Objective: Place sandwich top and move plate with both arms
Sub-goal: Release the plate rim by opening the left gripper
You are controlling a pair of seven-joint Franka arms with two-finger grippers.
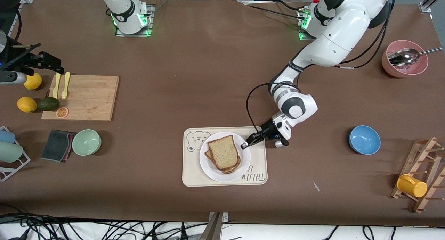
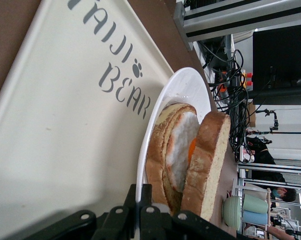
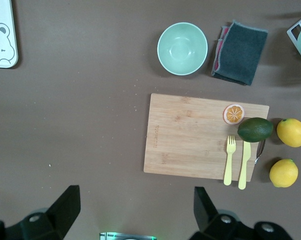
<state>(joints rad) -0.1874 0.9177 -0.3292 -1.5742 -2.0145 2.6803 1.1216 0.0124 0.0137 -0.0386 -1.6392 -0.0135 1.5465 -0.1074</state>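
Observation:
The left gripper should open now: the white plate's base (image 1: 221,175) is in the cream bear tray's rim (image 1: 187,177), so the plate would stay there.
The sandwich top (image 1: 224,152), a speckled brown bread slice, lies on the egg-topped slice on the white plate (image 1: 212,172). The plate sits on the cream bear tray (image 1: 191,174). My left gripper (image 1: 245,145) is shut on the plate's rim at the edge toward the left arm's end. The left wrist view shows its fingers (image 2: 146,192) pinching the rim (image 2: 180,85), with the sandwich top (image 2: 208,160) over the egg (image 2: 183,145). My right gripper (image 1: 48,63) is open and empty, up over the table beside the cutting board; it waits (image 3: 136,195).
A wooden cutting board (image 1: 87,97) with a fork, a knife and fruit, a green bowl (image 1: 86,142) and a grey cloth (image 1: 57,145) lie toward the right arm's end. A blue bowl (image 1: 364,139), a pink bowl with a spoon (image 1: 405,59) and a mug rack (image 1: 420,179) stand toward the left arm's end.

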